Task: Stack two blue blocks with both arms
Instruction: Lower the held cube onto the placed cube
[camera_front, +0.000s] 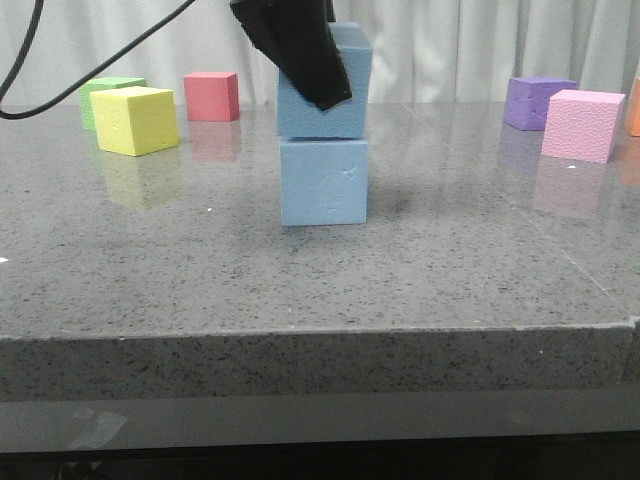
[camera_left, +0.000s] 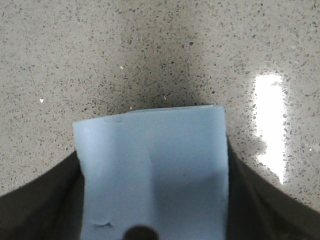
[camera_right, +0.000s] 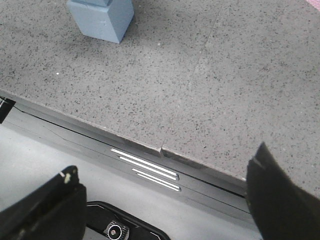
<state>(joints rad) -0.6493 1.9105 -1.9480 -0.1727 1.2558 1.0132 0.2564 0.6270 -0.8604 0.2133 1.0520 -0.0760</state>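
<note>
The upper blue block's base (camera_front: 322, 134) rests on the lower blue block (camera_front: 323, 182) in the front view, so the upper block would stand and my left gripper should release it.
Two pale blue blocks stand stacked at the table's middle. The lower blue block (camera_front: 323, 182), scuffed on its front, rests on the table. The upper blue block (camera_front: 345, 115) sits on it, shifted slightly right. My left gripper (camera_front: 315, 70) comes down from above and is shut on the upper block. In the left wrist view that block (camera_left: 150, 150) fills the gap between the dark fingers (camera_left: 35, 210). My right gripper (camera_right: 160, 200) is open and empty, off the table's front edge, with the lower blue block (camera_right: 102, 17) far ahead. It is out of the front view.
A yellow cube (camera_front: 136, 120), a green cube (camera_front: 105, 88) and a red cube (camera_front: 212, 96) stand at the back left. A purple cube (camera_front: 537, 101), a pink cube (camera_front: 583, 124) and an orange one (camera_front: 635, 105) stand at the back right. The table's front edge (camera_front: 320, 335) runs across.
</note>
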